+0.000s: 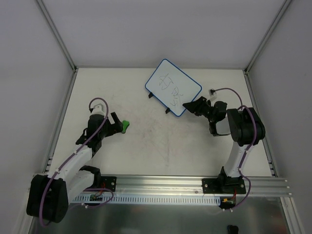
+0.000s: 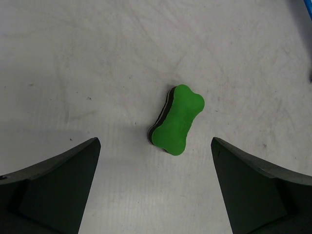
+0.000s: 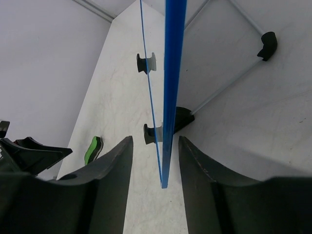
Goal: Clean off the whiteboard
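The left gripper grips the green eraser across its narrow middle next, to leave the eraser's dark bottom free to erase.
The whiteboard lies at the back middle of the table, turned at an angle, with black scribbles on it and small black feet on its near-left edge. My right gripper is open at its near corner. In the right wrist view the blue rim stands edge-on between my fingers, with a gap on each side. A green bone-shaped eraser lies on the table at the left. My left gripper is open and empty, and the eraser lies just past its fingertips.
White enclosure walls stand at the left, back and right, with metal posts in the back corners. An aluminium rail runs along the near edge. The eraser and my left gripper show in the right wrist view.
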You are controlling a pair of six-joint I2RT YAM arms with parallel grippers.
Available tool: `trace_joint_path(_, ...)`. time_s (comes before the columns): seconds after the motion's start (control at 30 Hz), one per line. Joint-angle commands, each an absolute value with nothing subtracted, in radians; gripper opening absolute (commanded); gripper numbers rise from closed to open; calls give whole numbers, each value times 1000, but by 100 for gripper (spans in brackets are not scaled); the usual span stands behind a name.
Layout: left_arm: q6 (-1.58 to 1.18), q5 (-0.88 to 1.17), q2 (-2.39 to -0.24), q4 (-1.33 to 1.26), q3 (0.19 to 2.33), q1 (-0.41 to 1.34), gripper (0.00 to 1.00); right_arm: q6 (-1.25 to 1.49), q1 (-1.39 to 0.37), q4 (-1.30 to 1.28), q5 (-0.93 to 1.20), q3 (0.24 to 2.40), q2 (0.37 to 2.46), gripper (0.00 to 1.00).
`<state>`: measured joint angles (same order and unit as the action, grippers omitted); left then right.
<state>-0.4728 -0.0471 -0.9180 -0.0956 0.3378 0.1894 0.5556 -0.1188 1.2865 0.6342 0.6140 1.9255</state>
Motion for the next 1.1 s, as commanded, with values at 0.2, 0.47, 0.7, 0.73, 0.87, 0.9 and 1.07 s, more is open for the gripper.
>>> trace_joint_path(0.2,-299,-112,-1086,-78,509,229,99,532,-126,1532,611,658,1963,16)
trace_joint_path(0.47,-78,109,-1232,-14,623,229,99,538,-126,1532,611,660,1971,11)
trace_joint_path(0.7,-60,178,-1321,46,678,247,99,549,-121,1532,609,663,1974,9)
trace_joint_path(0.73,-61,182,-1339,60,689,248,99,552,-123,1532,611,664,1976,9)
trace_joint_path(0.87,-72,179,-1452,138,764,270,99,552,-121,1532,612,664,1974,9)
trace_joint_path(0.9,-75,161,-1465,150,775,276,99,551,-121,1532,614,664,1974,9)
trace_joint_path(1.07,-92,94,-1477,179,792,302,99,551,-121,1532,617,663,1971,8)
